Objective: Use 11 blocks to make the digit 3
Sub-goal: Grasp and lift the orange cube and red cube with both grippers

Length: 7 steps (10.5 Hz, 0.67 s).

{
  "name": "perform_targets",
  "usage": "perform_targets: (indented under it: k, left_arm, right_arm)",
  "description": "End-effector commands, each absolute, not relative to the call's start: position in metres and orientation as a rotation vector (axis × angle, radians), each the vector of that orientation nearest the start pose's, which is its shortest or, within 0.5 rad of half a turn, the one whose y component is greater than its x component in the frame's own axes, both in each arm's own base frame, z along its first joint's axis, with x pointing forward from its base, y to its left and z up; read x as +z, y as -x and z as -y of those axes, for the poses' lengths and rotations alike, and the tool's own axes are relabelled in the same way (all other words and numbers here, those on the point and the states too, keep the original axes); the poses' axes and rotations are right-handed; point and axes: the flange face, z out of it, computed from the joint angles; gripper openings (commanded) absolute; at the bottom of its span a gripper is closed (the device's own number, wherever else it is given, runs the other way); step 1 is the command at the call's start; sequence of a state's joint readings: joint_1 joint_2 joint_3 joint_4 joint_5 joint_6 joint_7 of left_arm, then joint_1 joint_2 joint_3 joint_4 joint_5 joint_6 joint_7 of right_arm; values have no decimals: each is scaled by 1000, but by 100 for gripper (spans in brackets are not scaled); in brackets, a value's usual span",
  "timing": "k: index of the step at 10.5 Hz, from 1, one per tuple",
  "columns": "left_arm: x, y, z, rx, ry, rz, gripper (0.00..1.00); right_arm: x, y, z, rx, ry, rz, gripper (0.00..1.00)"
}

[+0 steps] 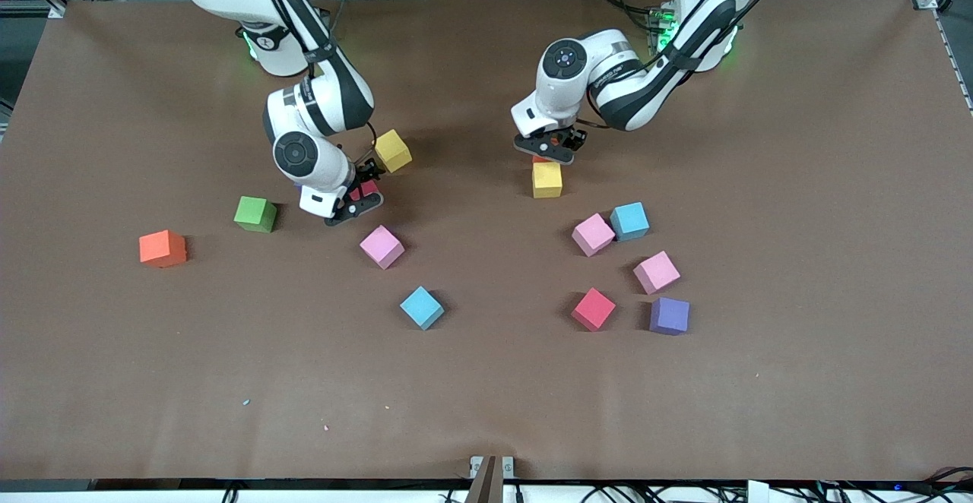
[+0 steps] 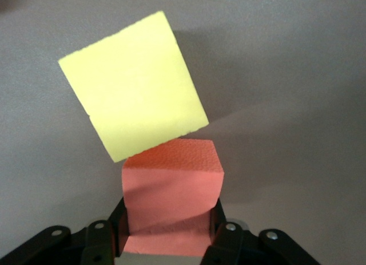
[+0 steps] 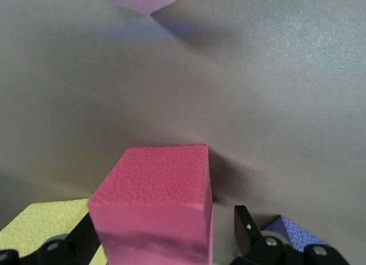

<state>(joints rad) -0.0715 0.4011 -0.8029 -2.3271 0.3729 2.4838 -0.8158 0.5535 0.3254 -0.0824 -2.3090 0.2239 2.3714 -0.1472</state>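
The red block is between my fingers, and one finger is near the yellow block (image 3: 40, 222). My right gripper needs to close on the red block now.
My left gripper (image 1: 544, 155) (image 2: 168, 219) is shut on a salmon-red block (image 2: 171, 196) (image 1: 541, 159), which touches a yellow block (image 1: 546, 179) (image 2: 134, 84) lying nearer the front camera. My right gripper (image 1: 357, 200) (image 3: 166, 228) stands open around a red block (image 1: 366, 189) (image 3: 154, 210), with a gap at one finger. Another yellow block (image 1: 393, 150) (image 3: 40, 228) lies just beside it. Loose on the table are a green (image 1: 255, 213), an orange (image 1: 163, 248), pink (image 1: 381, 246) (image 1: 593, 234) (image 1: 657, 272), light blue (image 1: 422, 308) (image 1: 630, 221) and a red (image 1: 594, 309) block.
A purple cube (image 1: 670, 315) lies beside the loose red block at the left arm's end. Another purple cube (image 3: 291, 233) shows next to the right gripper's finger. The brown table (image 1: 486, 397) spreads wide toward the front camera.
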Motion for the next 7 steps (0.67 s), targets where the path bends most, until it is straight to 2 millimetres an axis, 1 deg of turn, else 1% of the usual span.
perform_targets:
  k: [1,2,3,4,5,7]
  left_arm:
    - [224,-306,432,110,3106,-436,47]
    - [233,-306,442,106,3100,-391,46]
    - [243,-300,459,94,3101,-372,47]
    - [249,-293,474,88,3118,-346,47]
    - [249,-293,485,104,3141,-289,48]
    - [246,-299,502,149,3178,-200,48]
  right_arm:
    - [178,-437,-227,409,2975,636,100]
    - [178,-437,-227,409,2974,632,100]
    - [179,-437,-226,419,2969,612,50]
    - [184,-440,-223,415,2963,583,14]
    - [194,-442,-223,431,2950,589,10]
    - [233,-458,-219,477,2913,600,10]
